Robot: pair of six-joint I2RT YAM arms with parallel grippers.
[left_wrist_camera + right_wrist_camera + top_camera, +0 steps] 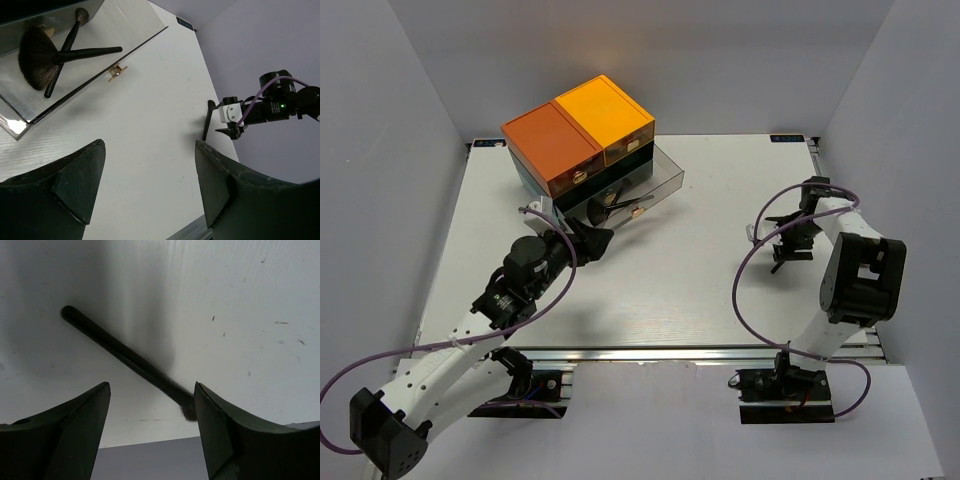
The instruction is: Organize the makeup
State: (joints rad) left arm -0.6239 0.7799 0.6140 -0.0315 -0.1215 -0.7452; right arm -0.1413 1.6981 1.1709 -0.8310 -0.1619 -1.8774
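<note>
My right gripper is about to grab the thin black-handled brush (125, 356) by its ferrule next to the bristles. The brush's long handle then stays free to go into the drawer.
A thin black-handled brush (125, 356) lies on the white table, its bristle tip by my right gripper's right finger. My right gripper (152, 407) hovers over it, open, touching nothing; in the top view it (783, 242) is at the table's right side. A fan brush (36, 59) and a second black brush (67, 46) lie crossed in the clear open drawer (90, 82). My left gripper (150, 167) is open and empty, just in front of that drawer; the top view shows it (592, 240) near the drawer's front.
The dark-green drawer box with orange tops (582, 135) stands at the back left, its clear bottom drawer (665, 185) pulled out, a gold knob (116, 72) on its front. The table's right edge (817, 190) is close to my right gripper.
</note>
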